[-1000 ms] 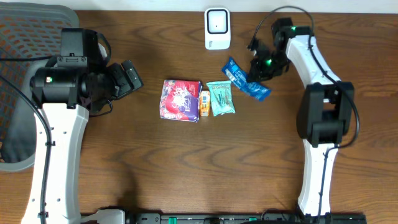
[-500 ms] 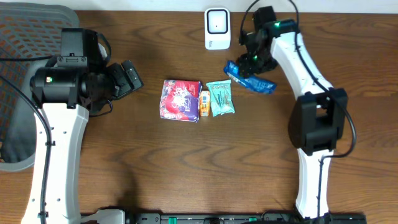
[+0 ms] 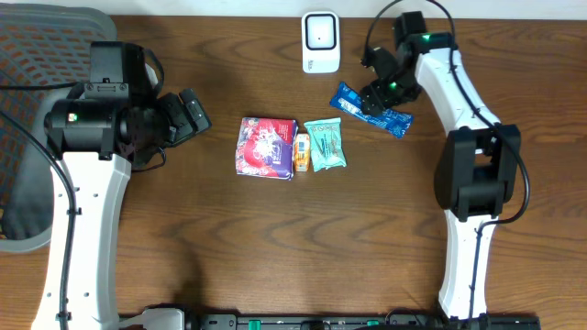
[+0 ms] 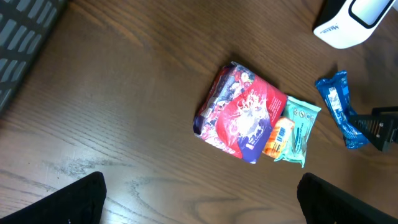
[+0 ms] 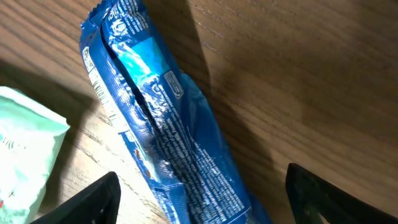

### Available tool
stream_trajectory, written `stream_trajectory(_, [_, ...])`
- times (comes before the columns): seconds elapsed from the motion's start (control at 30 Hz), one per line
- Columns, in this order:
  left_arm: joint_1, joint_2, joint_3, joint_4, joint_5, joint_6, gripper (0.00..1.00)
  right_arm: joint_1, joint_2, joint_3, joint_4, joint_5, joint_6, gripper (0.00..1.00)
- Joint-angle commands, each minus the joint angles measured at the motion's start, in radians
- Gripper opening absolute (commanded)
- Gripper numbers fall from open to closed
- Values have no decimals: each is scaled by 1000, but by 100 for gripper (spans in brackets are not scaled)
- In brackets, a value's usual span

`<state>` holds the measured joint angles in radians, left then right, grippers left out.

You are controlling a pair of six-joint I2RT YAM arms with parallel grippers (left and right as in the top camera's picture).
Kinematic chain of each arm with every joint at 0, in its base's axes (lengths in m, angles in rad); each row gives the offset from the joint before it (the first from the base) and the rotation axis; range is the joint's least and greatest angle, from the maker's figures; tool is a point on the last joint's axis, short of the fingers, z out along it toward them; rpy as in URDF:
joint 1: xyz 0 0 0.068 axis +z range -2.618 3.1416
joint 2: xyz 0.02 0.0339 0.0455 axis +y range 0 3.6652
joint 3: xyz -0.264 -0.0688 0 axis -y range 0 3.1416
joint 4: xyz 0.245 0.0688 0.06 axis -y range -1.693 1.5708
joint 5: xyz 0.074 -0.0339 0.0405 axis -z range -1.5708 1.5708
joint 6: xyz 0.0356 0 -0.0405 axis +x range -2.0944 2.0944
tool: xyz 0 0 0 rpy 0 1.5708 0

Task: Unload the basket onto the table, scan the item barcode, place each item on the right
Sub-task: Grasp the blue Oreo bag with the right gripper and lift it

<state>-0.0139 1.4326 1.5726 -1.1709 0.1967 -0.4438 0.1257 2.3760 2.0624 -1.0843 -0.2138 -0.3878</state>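
My right gripper needs to lower before it closes on the packet: my fingers are above the packet's top and would miss it now.
A blue snack packet point(image 3: 397, 122) point(image 5: 168, 143) lies flat on the wooden table, below and to the right of the white scanner point(image 3: 319, 41) point(image 4: 351, 22). Its printed back seam faces up. My right gripper point(image 3: 377, 94) point(image 5: 202, 199) hovers over it, open, one finger on each side and neither touching it. My left gripper point(image 3: 194, 112) point(image 4: 199, 199) is open and empty at the left, apart from all the items. The packet point(image 4: 339, 106) also shows in the left wrist view.
A red and purple packet point(image 3: 267, 147) point(image 4: 245, 115), a small orange item point(image 3: 301, 152) point(image 4: 278, 135) and a teal packet point(image 3: 326, 144) point(image 4: 298, 127) lie side by side at the table's centre. A grey plastic basket point(image 3: 37, 55) stands at the left edge.
My right gripper went from shut on the blue packet to open. It swung left towards the scanner and back, and the packet now lies loose on the table. The left arm stayed still.
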Motion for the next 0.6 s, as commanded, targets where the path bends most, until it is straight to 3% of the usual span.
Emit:
stream_trajectory(0.0, [4,-2,7,-3,-6,10,98,-35,77,3,-8,-149,-64,75])
stream_trajectory(0.2, [4,-2,7,-3,-6,10,98,-71,123,3,-43,-279,-63,39])
stream_trajectory(0.23, [4,-2,7,-2,-6,10,98,-72,123,3,-51,-283,-64,25])
stream_trajectory(0.27, [4,-2,7,-2,-6,10,98,-72,120,5,-62,-283,-63,4])
stream_trajectory(0.43, [4,-2,7,-3,-6,10,98,-65,81,26,-126,-282,-42,1])
stream_trajectory(0.57, [4,-2,7,-3,-6,10,98,-49,4,45,-129,-214,77,1])
